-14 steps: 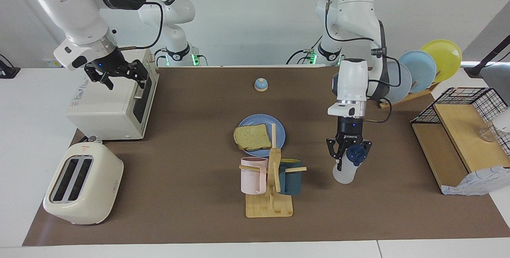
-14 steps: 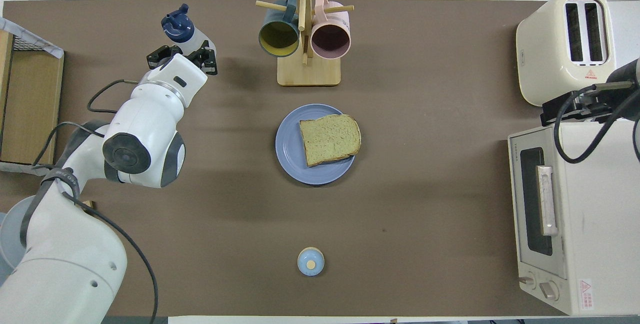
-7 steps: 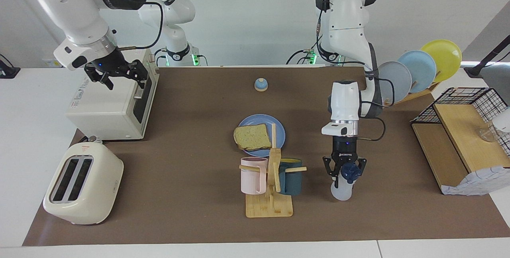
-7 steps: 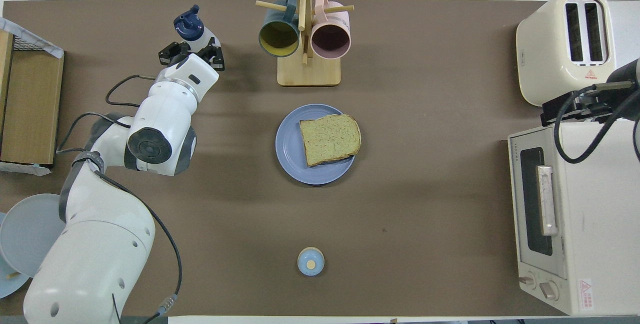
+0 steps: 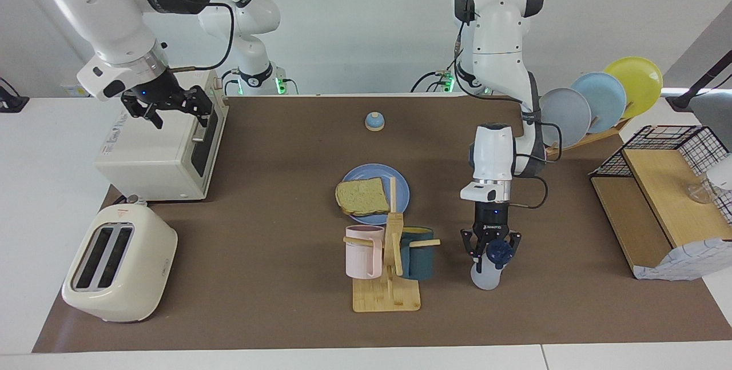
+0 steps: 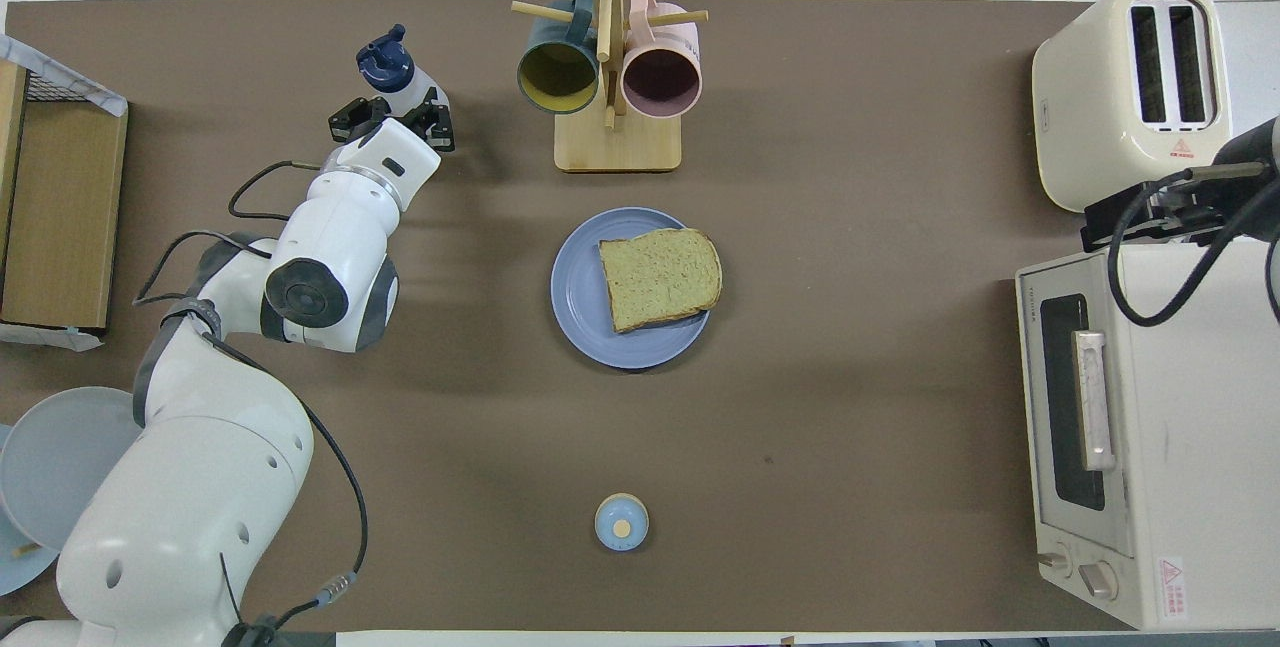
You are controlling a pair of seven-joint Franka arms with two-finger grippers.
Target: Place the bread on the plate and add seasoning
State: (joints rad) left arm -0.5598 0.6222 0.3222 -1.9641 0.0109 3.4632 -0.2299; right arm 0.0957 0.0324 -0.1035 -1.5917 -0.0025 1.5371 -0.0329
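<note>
My left gripper opens now, since the white bottle (image 6: 414,89) stands with its base down at the brown mat beside the mug rack.
The bread (image 5: 362,197) (image 6: 660,278) lies flat on the blue plate (image 5: 403,187) (image 6: 580,297) at the table's middle. My left gripper (image 5: 490,247) (image 6: 393,117) points at a slant, down and away from the robots, shut on the seasoning (image 5: 487,275) (image 6: 390,72) just below its navy cap. The bottle hangs upright, low over the mat, beside the mug rack on the left arm's side. I cannot tell whether its base touches the mat. My right gripper (image 5: 178,115) (image 6: 1140,217) waits open and empty over the toaster oven.
A wooden mug rack (image 5: 389,295) with a pink and a teal mug stands farther from the robots than the plate. Toaster oven (image 5: 160,152) and toaster (image 5: 117,264) sit at the right arm's end. A bell (image 5: 374,122), plate rack (image 5: 600,101) and wire shelf (image 5: 657,204) are also there.
My left gripper has come down with the seasoning and shifted toward the mug rack. The right arm, bread and plate have not moved.
</note>
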